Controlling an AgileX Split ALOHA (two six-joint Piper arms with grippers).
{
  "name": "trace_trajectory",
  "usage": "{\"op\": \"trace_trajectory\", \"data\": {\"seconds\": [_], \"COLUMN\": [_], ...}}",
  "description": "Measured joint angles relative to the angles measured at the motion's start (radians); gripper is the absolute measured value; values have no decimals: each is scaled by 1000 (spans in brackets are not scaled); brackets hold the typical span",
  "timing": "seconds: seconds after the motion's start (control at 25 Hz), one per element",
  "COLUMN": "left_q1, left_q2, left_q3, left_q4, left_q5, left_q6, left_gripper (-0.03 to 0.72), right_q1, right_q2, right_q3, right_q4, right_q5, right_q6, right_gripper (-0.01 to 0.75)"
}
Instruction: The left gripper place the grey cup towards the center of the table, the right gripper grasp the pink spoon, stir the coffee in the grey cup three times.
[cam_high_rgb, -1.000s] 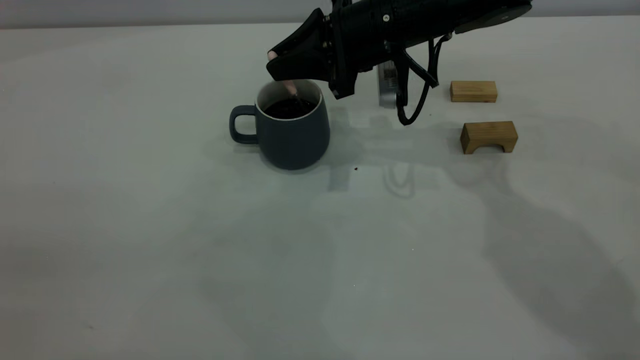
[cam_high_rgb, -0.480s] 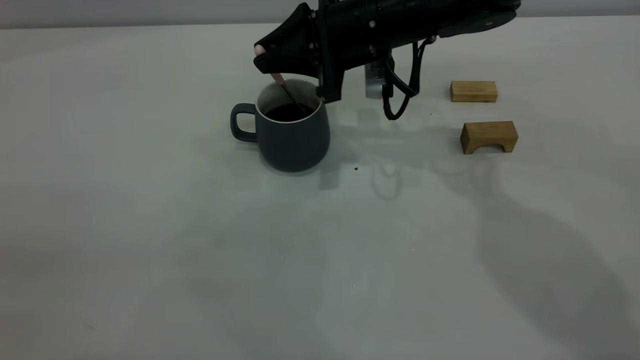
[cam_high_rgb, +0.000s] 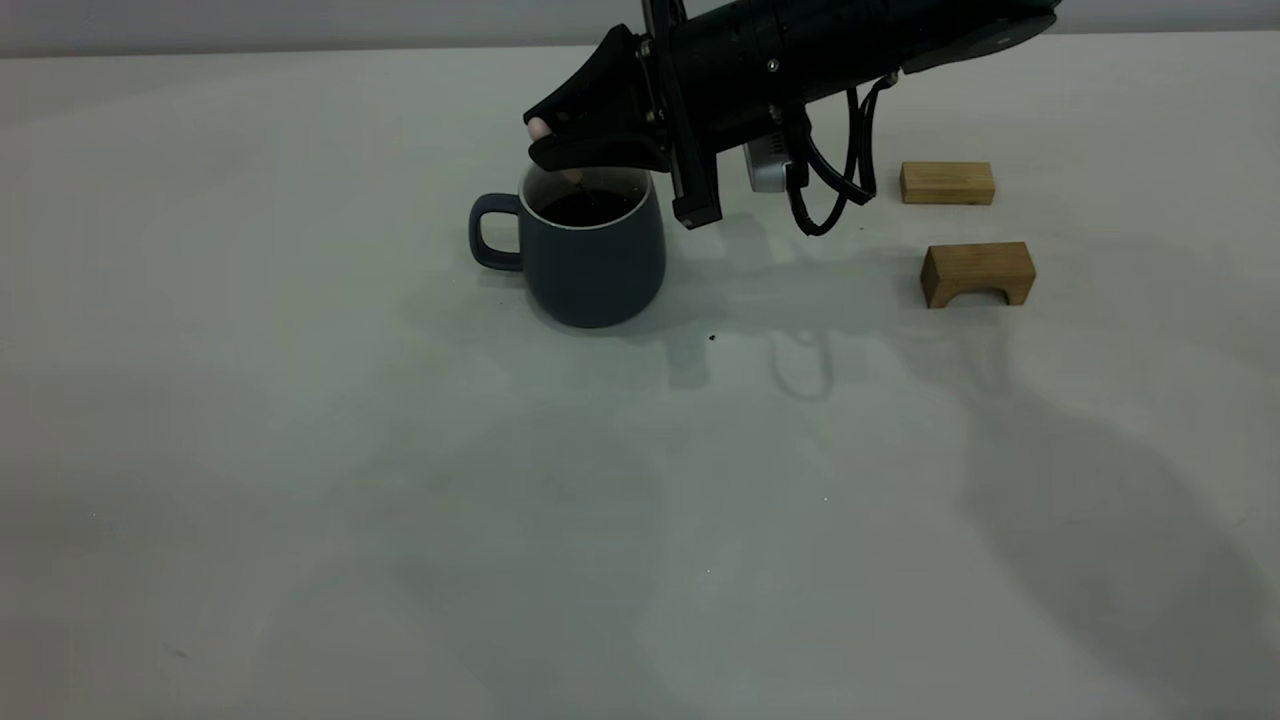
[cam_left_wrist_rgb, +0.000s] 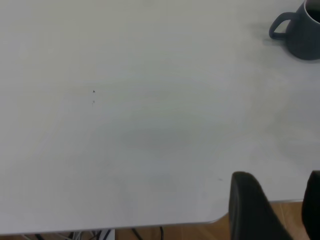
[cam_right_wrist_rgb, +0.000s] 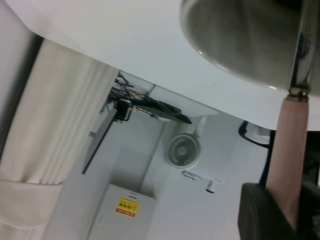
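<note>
My right gripper is ready to open now, because in the right wrist view the spoon's neck (cam_right_wrist_rgb: 303, 60) slants down inside the grey cup's rim (cam_right_wrist_rgb: 227, 67), so the spoon would stay in the cup.
The grey cup (cam_high_rgb: 597, 262) stands upright on the table (cam_high_rgb: 300, 450), left of the middle and toward the far side, its handle (cam_high_rgb: 494, 232) pointing left. Dark coffee (cam_high_rgb: 585, 207) fills it. My right gripper (cam_high_rgb: 552, 140) hovers just above the cup's rim, shut on the pink spoon (cam_high_rgb: 539, 127). The spoon's neck slants down into the coffee. In the right wrist view the pink spoon (cam_right_wrist_rgb: 291, 145) runs from the gripper (cam_right_wrist_rgb: 292, 212) to the cup (cam_right_wrist_rgb: 240, 35). My left gripper (cam_left_wrist_rgb: 280, 210) is open and empty at the table's edge, far from the cup (cam_left_wrist_rgb: 300, 32).
Two wooden blocks lie right of the cup: a flat one (cam_high_rgb: 947, 183) farther back and an arched one (cam_high_rgb: 977, 273) nearer. A tiny dark speck (cam_high_rgb: 712, 338) marks the table by the cup's base. The right arm's cable (cam_high_rgb: 825, 215) hangs low to the right of the cup.
My right gripper swung left, then back right and lower over the rim, the spoon staying in the coffee. The cup has shifted slightly right and toward the far side.
</note>
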Motion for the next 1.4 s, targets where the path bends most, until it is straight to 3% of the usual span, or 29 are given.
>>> {"op": "trace_trajectory", "data": {"seconds": [0.16, 0.4, 0.48, 0.56, 0.72, 1.08, 1.4], "left_q1": [0, 0, 0, 0, 0, 0, 0], "left_q2": [0, 0, 0, 0, 0, 0, 0], "left_q3": [0, 0, 0, 0, 0, 0, 0], "left_q4": [0, 0, 0, 0, 0, 0, 0], "left_q5": [0, 0, 0, 0, 0, 0, 0], "left_q6": [0, 0, 0, 0, 0, 0, 0], "left_gripper": [331, 331, 331, 331, 331, 331, 331], "right_q1": [0, -1, -3, -3, -3, -3, -9], "right_q2": [0, 0, -1, -12, -105, -494, -772], "right_q3": [0, 0, 0, 0, 0, 0, 2], "right_q4": [-23, -100, -134, -185, -331, -878, -1249], "right_q5": [10, 26, 27, 27, 33, 86, 255], "right_q6": [0, 0, -2, -31, -113, -152, -179], "right_gripper": [192, 488, 567, 600, 596, 472, 367]}}
